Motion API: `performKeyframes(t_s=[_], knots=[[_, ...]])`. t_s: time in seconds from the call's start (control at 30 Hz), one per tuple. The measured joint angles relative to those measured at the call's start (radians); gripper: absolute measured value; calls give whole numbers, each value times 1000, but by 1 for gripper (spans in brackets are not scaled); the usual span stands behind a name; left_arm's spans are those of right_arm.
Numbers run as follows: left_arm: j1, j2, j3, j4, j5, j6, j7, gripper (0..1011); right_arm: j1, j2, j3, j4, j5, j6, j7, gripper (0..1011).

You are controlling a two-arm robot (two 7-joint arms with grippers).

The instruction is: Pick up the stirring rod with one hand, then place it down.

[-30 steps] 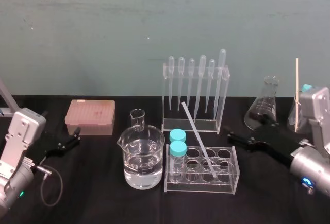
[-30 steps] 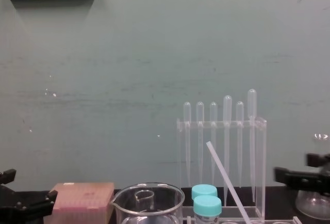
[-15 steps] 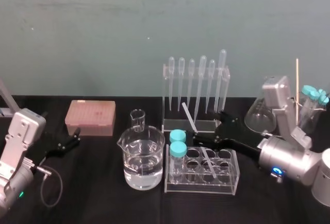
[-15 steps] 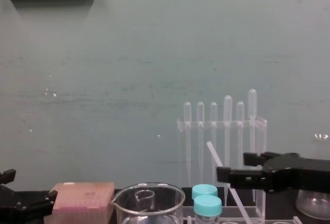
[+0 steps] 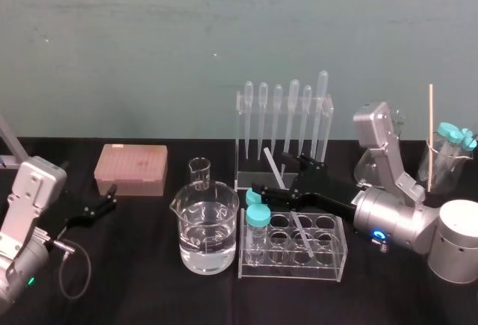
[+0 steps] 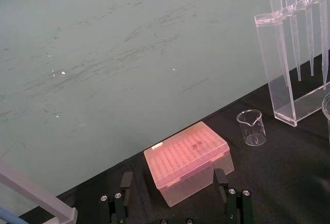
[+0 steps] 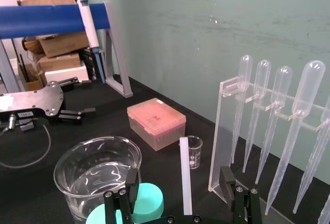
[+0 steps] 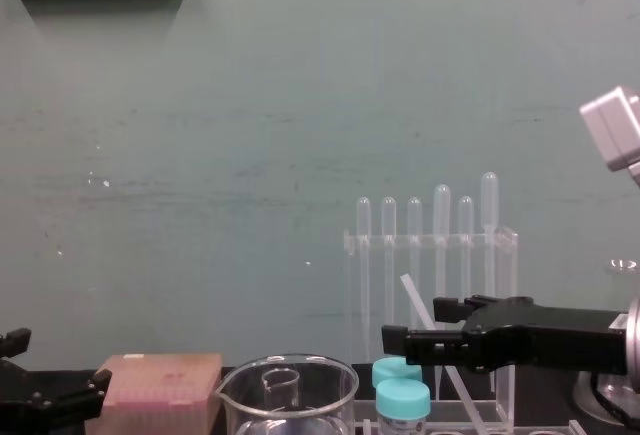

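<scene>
I should pick up the stirring rod with my right gripper by its free-standing upper part (image 8: 419, 304) (image 7: 185, 165), because the teal-capped tubes and the rack crowd the stirring rod's lower end.
The stirring rod (image 5: 301, 231) is a thin translucent white stick. It leans up and to the left out of a hole in the clear test tube rack (image 5: 336, 259). My right gripper (image 5: 281, 177) is open and straddles the rod's upper part, one finger on each side. In the right wrist view the stirring rod (image 7: 185, 180) stands between the black fingers (image 7: 130, 182) with a gap on both sides. The chest view shows the right gripper (image 8: 425, 323) level with the rod's top (image 8: 409, 288). My left gripper (image 5: 103, 202) rests open at the far left on the table.
A water-filled beaker (image 5: 208, 228) and two teal-capped tubes (image 5: 258, 217) stand just left of the rod. The pipette rack (image 5: 284, 134) is right behind it. A small beaker (image 5: 199, 173) and a pink tip box (image 5: 131, 169) sit to the left, a flask (image 5: 368, 166) to the right.
My right arm has swung in from the right, and its open gripper now brackets the rod's upper part. The rod and the left arm have not moved.
</scene>
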Motion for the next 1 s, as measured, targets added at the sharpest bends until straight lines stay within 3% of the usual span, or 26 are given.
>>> performKeyframes(t_s=[0.5, 0.77, 1.0], knots=[[0, 0, 0, 0, 0, 0, 0, 1000, 5, -3, -4, 8, -7, 5, 0, 981], [0, 0, 0, 0, 0, 0, 0, 1000, 4, -3, -3, 6, -6, 5, -1, 788], [0, 0, 0, 0, 0, 0, 0, 1000, 3, -2, -2, 5, -4, 4, -1, 548]])
